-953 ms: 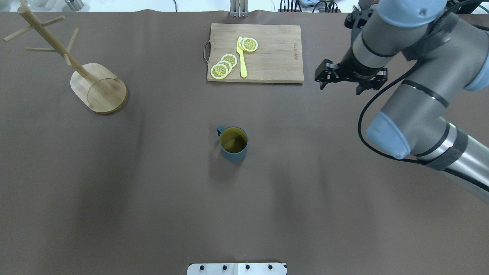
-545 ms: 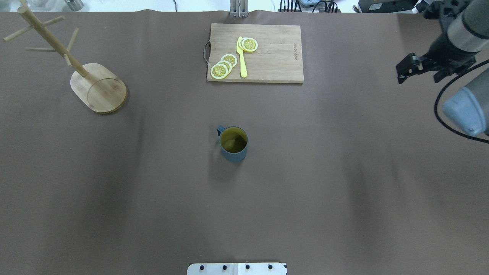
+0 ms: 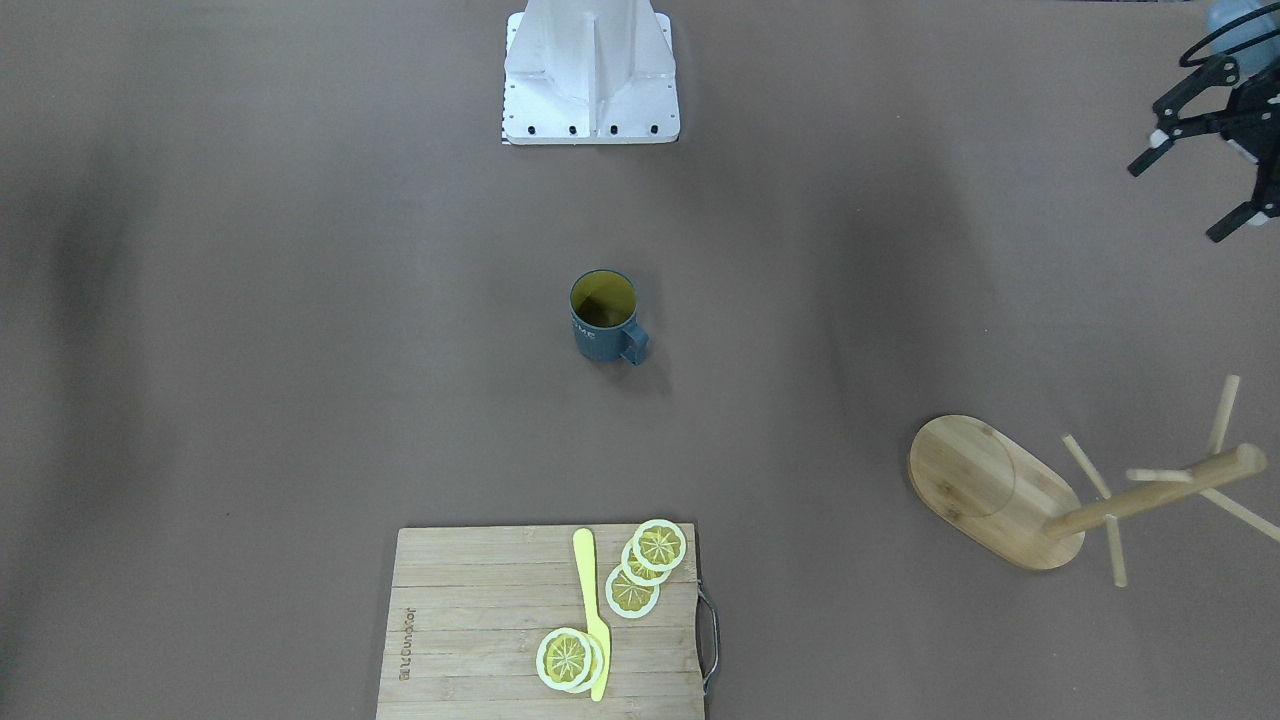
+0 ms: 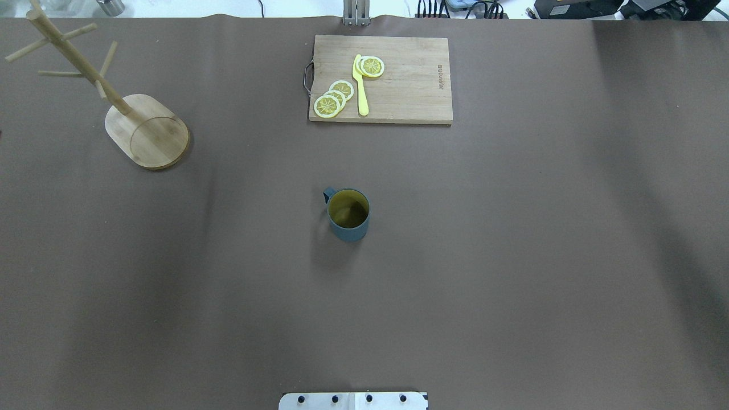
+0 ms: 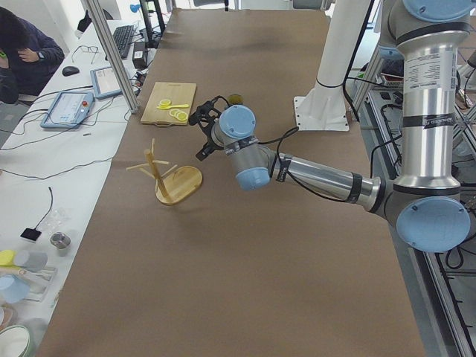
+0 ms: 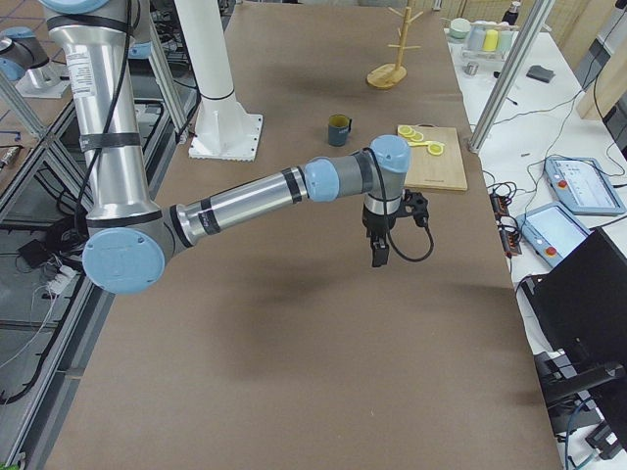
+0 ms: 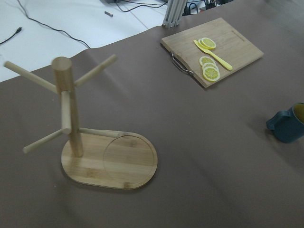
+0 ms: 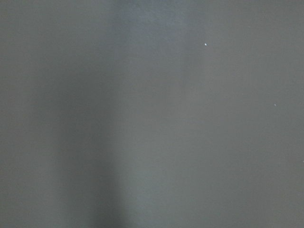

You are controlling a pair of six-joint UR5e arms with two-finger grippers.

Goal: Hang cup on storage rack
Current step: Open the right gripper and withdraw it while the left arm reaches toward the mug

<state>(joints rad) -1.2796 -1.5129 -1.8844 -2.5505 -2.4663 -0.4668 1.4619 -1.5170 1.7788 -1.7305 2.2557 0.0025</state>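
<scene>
The left gripper should next grab the cup by its squared handle (image 3: 636,344), which has flat facing sides, because the cup's body (image 3: 599,336) is round and wide.
The slate-blue cup (image 4: 348,219) with a yellow inside stands upright mid-table, its handle toward the far left. It also shows in the front view (image 3: 600,322) and at the right edge of the left wrist view (image 7: 289,126). The bamboo storage rack (image 4: 147,135) stands at the far left, its pegs bare (image 3: 990,490) (image 7: 109,159). My left gripper (image 3: 1175,203) is open and empty, raised at the table's left side, away from both. My right gripper (image 6: 378,255) hangs over bare table at the right side. It is open.
A wooden cutting board (image 4: 398,85) with lemon slices (image 4: 335,98) and a yellow knife (image 4: 360,85) lies at the far middle. The robot's white base plate (image 4: 353,400) is at the near edge. The right wrist view shows only brown table cover.
My right arm has swung right and left the overhead view. The cup, rack and board have not moved.
</scene>
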